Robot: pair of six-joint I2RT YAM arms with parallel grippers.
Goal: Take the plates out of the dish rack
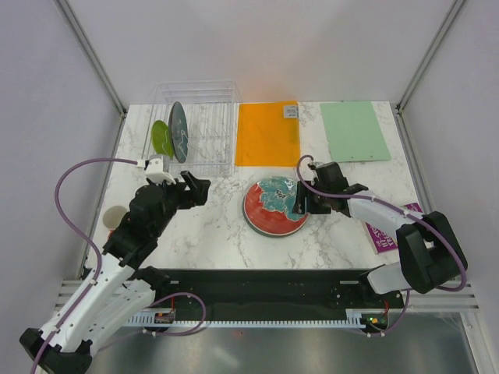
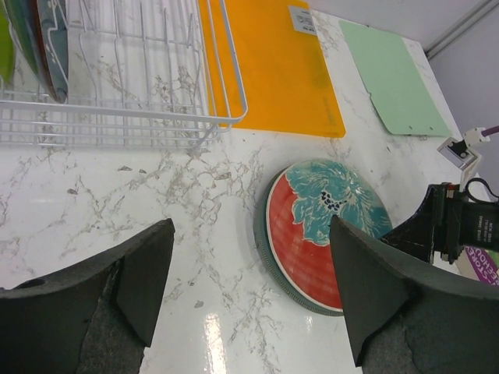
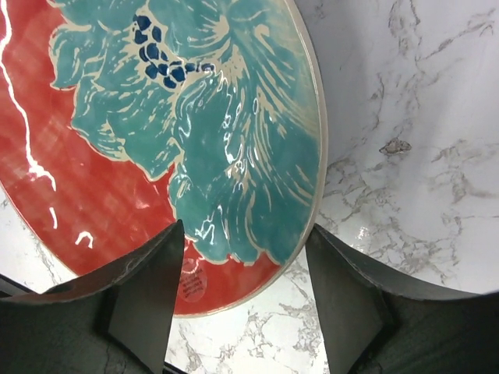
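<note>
The left gripper will next hold the dark teal-blue plate by its near rim [image 1: 181, 159] [image 2: 58, 95], so the plate's far rim stays free to slide from the rack.
The clear dish rack [image 1: 204, 128] stands at the back left and holds a lime-green plate [image 1: 162, 139] and a dark teal-blue plate [image 1: 179, 131], both upright. The red plate with the teal flower [image 1: 273, 206] lies flat mid-table on a grey-green plate, of which only the rim [image 2: 269, 261] shows. My right gripper [image 1: 302, 199] is open and empty over the red plate's right edge [image 3: 117, 156], its fingers [image 3: 148, 280] either side of the rim. My left gripper [image 1: 195, 189] is open and empty over bare marble [image 2: 251, 257] between the rack [image 2: 156, 117] and the plates.
An orange mat [image 1: 267, 132] and a green mat [image 1: 355, 130] lie at the back. A purple booklet [image 1: 390, 230] lies at the right edge under my right arm. A cream round cup [image 1: 115, 216] sits at the left edge beside my left arm.
</note>
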